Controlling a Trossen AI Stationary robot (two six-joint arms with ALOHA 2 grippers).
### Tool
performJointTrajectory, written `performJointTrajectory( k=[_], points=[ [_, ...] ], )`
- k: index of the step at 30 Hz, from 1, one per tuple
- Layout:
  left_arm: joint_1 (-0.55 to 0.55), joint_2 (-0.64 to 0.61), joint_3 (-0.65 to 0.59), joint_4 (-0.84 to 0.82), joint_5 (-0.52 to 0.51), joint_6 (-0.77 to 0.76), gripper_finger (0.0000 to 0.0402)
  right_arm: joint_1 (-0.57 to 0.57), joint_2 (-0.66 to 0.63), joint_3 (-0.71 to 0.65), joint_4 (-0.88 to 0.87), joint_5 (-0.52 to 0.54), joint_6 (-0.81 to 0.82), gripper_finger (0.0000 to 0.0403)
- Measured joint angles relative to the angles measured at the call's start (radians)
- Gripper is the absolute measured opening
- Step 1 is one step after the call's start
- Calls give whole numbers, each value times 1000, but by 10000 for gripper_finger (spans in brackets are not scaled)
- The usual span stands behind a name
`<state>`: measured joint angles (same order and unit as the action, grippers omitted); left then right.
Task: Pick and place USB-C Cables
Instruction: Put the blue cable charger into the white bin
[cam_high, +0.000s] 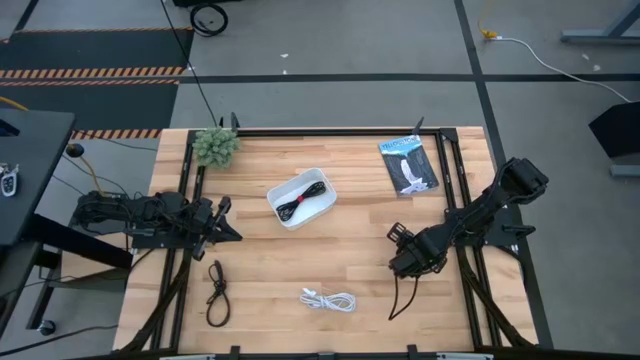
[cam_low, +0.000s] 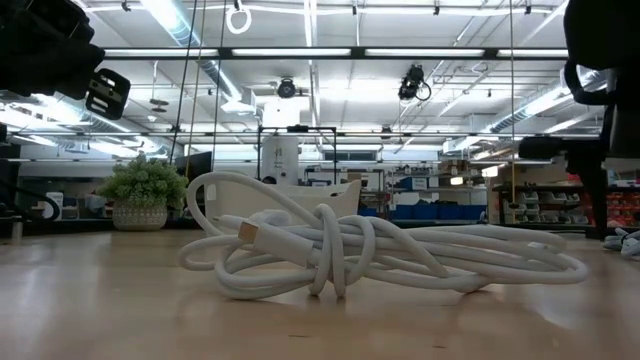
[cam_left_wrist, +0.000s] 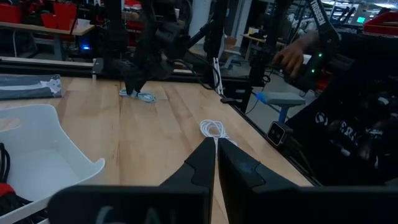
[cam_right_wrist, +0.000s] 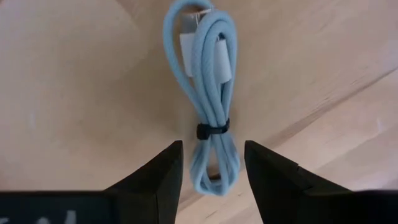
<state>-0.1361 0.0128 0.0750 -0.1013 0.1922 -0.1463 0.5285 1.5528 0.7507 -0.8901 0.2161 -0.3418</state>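
My right gripper will next grab the grey-blue cable by its short loop (cam_right_wrist: 214, 158) beside the black tie, to put the cable in the white tray.
The grey-blue cable (cam_right_wrist: 208, 93), a bundle bound by a black tie, lies flat on the table. My right gripper (cam_right_wrist: 211, 158) (cam_high: 405, 262) is open above it, a finger on either side of the bundle's lower loop, not touching it. The white cable (cam_high: 328, 300) (cam_low: 380, 250) lies coiled near the table's near edge. The dark cable (cam_high: 216, 291) lies at the near left. The black cable with a red tie (cam_high: 297, 203) rests inside the white tray (cam_high: 318, 183). My left gripper (cam_left_wrist: 216, 152) (cam_high: 225, 228) is shut and waits above the table's left side.
A flat black-and-blue packet (cam_high: 408, 165) lies at the far right. A small potted plant (cam_high: 215, 146) stands at the far left corner. A black frame (cam_high: 300, 130) runs along the table's edges. Bare wood shows between the tray and the white cable.
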Motion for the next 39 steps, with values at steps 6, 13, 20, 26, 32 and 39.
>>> performJointTrajectory(
  k=[6,13,20,26,32,39],
  points=[
    [0,0,0,0,0,0,25,0,0,-12,26,2,-21,135],
    [0,0,0,0,0,0,25,0,0,-12,25,-17,-21,64],
    [0,0,0,0,0,0,25,-1,1,45,5,-19,-19,27],
    [0,0,0,0,0,0,25,-27,1,199,8,140,-5,33],
    [0,0,0,0,0,0,25,-113,1,310,68,189,35,27],
    [0,0,0,0,0,0,25,-221,1,391,223,233,25,27]
  ],
)
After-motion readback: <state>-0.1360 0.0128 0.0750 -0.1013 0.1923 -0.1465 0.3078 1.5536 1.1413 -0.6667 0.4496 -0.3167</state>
